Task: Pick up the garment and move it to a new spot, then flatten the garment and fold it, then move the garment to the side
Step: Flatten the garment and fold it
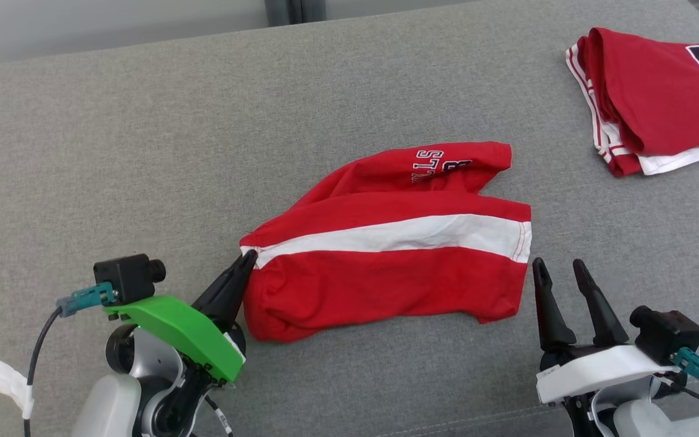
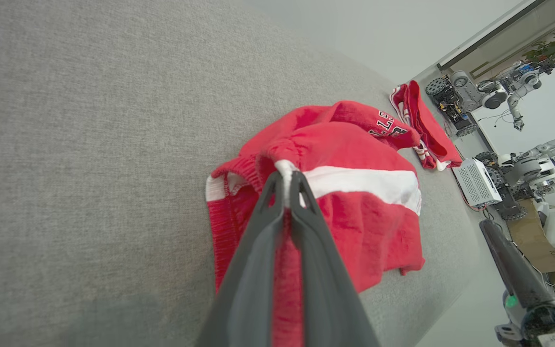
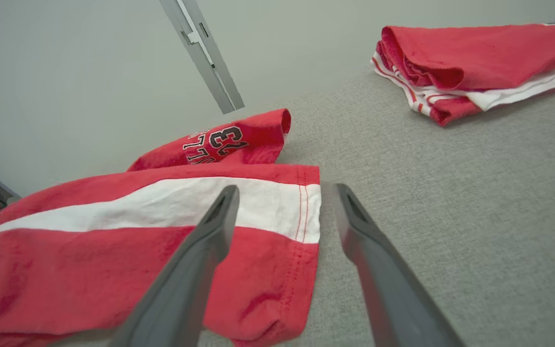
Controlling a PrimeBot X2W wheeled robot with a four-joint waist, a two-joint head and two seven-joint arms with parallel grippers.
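Note:
The red cloth [image 1: 369, 284] is lying rumpled and slack on the cushion, and my right gripper will next grab the shorts by the hem at the white stripe.
Red shorts with a white side stripe [image 1: 386, 255] lie rumpled in the middle of the grey cushion, one leg with dark lettering folded back behind. My left gripper [image 1: 247, 258] is shut on the waistband end of the shorts [image 2: 354, 207], pinching the cloth at the white stripe [image 2: 284, 176]. My right gripper [image 1: 559, 267] stands open just right of the hem end, fingers apart. In the right wrist view the hem [image 3: 301, 226] lies between and just left of the open fingers [image 3: 282, 193].
A folded red and white jersey [image 1: 653, 97] lies at the cushion's far right [image 3: 475, 67]. The grey cushion [image 1: 143, 152] stretches bare to the left and front. Other robots and boxes [image 2: 499, 159] stand on the floor beyond the cushion's edge.

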